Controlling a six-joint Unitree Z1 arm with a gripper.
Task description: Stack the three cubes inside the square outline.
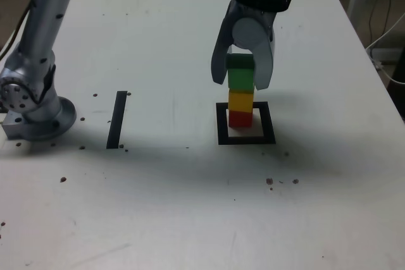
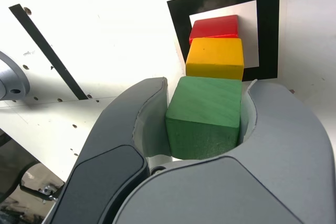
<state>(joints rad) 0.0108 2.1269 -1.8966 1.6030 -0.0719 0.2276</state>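
The green cube's base sits on the yellow cube and the green cube would stand, so it is now time to open my gripper.
The three cubes stand as one tower inside the square outline: the red cube at the bottom, the yellow cube on it, the green cube on top. My gripper comes down from above with one grey jaw on each side of the green cube. Both jaws touch its sides. The green cube rests flat on the yellow one, and the tower looks straight.
A straight black strip lies on the white table at the exterior view's left of the outline. The arm's metal base stands at the far left. Cables hang past the table's right edge.
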